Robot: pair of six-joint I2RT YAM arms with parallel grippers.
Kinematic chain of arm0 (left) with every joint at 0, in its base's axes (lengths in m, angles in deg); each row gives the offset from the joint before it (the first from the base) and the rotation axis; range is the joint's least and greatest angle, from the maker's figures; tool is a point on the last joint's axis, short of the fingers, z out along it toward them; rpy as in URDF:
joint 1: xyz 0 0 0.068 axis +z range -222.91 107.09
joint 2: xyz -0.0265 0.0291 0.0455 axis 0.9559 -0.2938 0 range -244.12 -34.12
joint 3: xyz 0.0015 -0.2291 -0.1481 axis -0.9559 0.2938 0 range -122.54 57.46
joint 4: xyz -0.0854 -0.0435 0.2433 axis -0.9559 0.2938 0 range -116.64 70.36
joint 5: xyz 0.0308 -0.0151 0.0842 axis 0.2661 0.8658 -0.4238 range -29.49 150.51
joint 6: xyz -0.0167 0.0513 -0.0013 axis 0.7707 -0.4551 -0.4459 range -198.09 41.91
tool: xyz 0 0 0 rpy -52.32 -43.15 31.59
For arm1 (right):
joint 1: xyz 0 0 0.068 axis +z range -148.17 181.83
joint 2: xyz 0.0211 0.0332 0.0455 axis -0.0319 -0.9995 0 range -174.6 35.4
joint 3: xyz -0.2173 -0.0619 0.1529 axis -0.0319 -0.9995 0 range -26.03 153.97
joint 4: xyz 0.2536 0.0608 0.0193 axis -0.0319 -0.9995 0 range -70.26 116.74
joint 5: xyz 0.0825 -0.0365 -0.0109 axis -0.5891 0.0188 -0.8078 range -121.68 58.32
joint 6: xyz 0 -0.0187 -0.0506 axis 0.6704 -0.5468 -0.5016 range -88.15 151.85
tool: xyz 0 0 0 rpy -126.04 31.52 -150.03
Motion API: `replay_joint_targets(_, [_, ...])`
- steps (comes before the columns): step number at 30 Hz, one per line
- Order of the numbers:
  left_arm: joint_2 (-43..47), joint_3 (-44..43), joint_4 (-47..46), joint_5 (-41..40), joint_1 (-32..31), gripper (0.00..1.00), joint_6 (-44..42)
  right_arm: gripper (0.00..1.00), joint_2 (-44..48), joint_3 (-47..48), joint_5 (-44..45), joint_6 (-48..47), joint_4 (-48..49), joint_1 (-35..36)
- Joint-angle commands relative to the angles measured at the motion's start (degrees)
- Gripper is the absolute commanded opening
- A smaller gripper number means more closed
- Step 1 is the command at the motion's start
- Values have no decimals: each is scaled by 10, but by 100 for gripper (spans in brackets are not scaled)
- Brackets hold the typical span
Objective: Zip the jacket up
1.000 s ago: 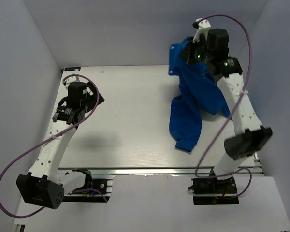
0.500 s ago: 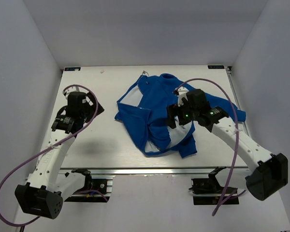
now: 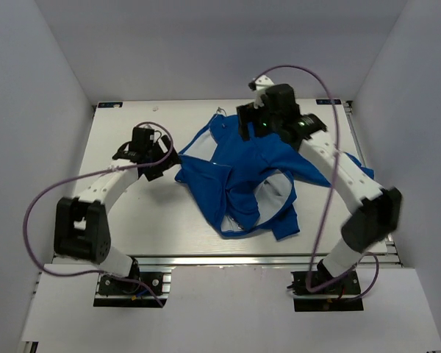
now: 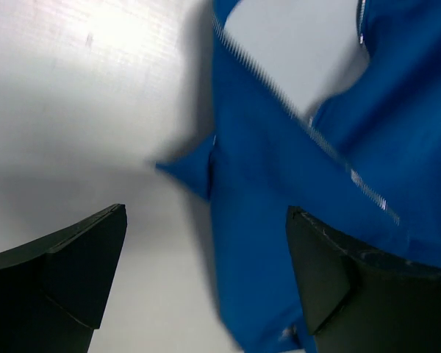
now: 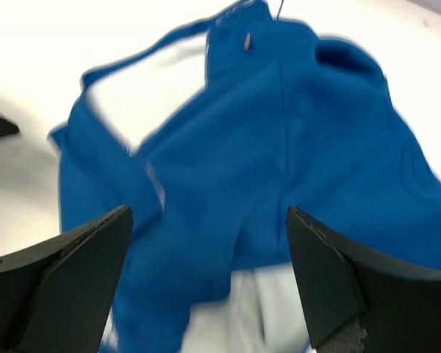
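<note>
I need to grab its collar corner (image 3: 221, 123) beside the small metal cord toggle next with my right gripper, to spread the jacket (image 3: 264, 173) flat for zipping.
The royal-blue jacket (image 3: 264, 173) lies crumpled and open on the table, its white lining showing in places. The left wrist view shows an unzipped zipper edge (image 4: 301, 121) running diagonally across the jacket (image 4: 279, 243). In the right wrist view a small metal cord toggle (image 5: 246, 40) sits near the collar corner of the jacket (image 5: 279, 162). My left gripper (image 3: 164, 156) hovers open at the jacket's left edge, one finger (image 4: 353, 287) over the fabric. My right gripper (image 3: 248, 126) hangs open above the collar end with nothing between its fingers (image 5: 345, 283).
The white table (image 3: 132, 213) is walled at the left, back and right. A metal rail (image 3: 220, 259) runs along the near edge. Purple cables loop from both arms. One sleeve (image 3: 356, 169) reaches toward the right wall.
The right gripper has opened and let the jacket drop from high at the back right onto the table. It then swung to the collar end. The left gripper has moved right to the jacket's edge.
</note>
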Motion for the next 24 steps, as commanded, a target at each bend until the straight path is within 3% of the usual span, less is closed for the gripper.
replay_joint_targets(1, [-80,-96,-64,-6,-1,98,-11,89,-133,108,10,-3,-35,1])
replay_joint_targets(4, [-185,-161,-48,-13,-1,98,-28,89,-270,309,12,10,-71,4])
replay_joint_targets(7, [-269,-245,-15,14,-1,98,-45,89,-390,428,49,10,-75,12])
replay_joint_targets(14, [-360,-292,-77,37,-1,98,-54,89,-504,426,87,21,97,18])
replay_joint_targets(18, [-415,-347,-71,67,-1,97,-63,89,-556,437,87,10,105,31])
replay_joint_targets(24, [-433,-322,-115,95,-11,90,-81,89,-601,433,125,-20,90,48])
